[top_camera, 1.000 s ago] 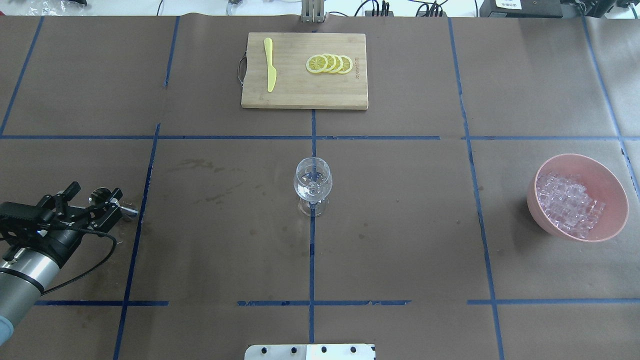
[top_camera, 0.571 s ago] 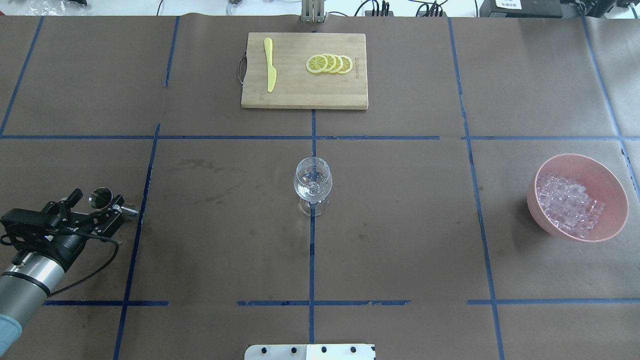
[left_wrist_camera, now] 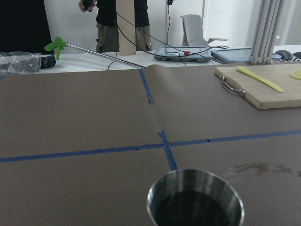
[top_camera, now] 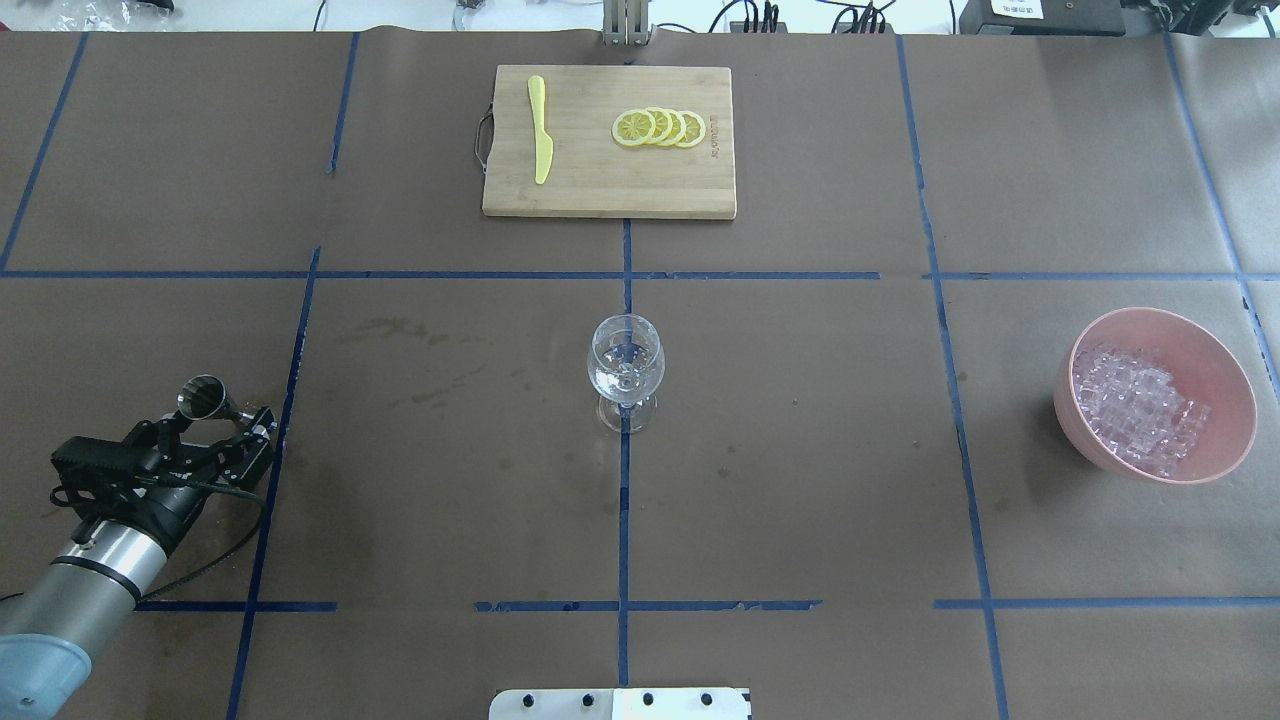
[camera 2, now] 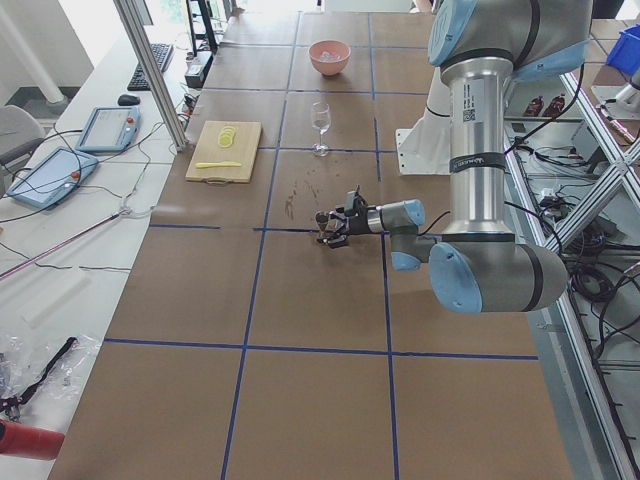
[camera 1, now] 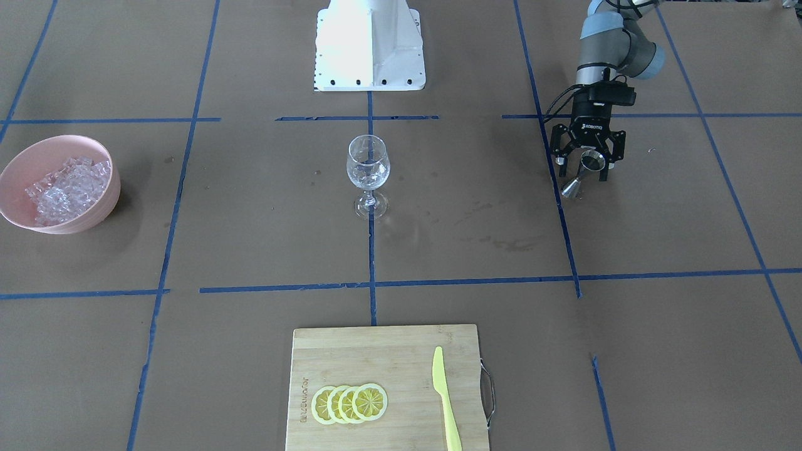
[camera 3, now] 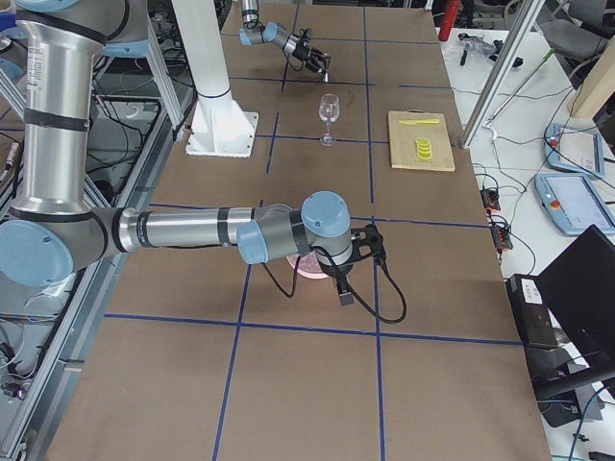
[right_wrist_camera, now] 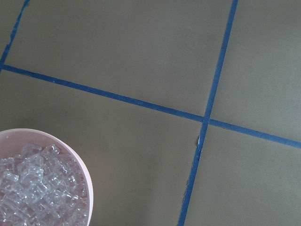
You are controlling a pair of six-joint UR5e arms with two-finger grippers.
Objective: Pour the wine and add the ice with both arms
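Observation:
I will next take hold of the steel jigger by its narrow middle [camera 1: 581,175] with my left gripper to pour wine, and this will leave the jigger's rim free.
A clear wine glass [top_camera: 625,365] stands at the table's centre, empty; it also shows in the front view [camera 1: 368,166]. A steel jigger [top_camera: 200,395] stands at the left, also in the front view [camera 1: 589,163] and close up in the left wrist view [left_wrist_camera: 195,202], its inside dark. My left gripper [top_camera: 220,420] lies low and level with its fingers spread on either side of the jigger, open. Ice [top_camera: 1135,405] fills a pink bowl [top_camera: 1230,380] at the right. My right gripper [camera 3: 344,288] hangs by the bowl; I cannot tell its state.
A wooden cutting board [top_camera: 600,190] at the far middle carries lemon slices [top_camera: 660,128] and a yellow knife [top_camera: 540,130]. The white robot base [camera 1: 369,44] stands at the near edge. Blue tape lines cross the brown table cover.
My left gripper has dropped lower, almost straight down, turning a little. The jigger has stayed where it was, so its rim now shows beyond the fingers.

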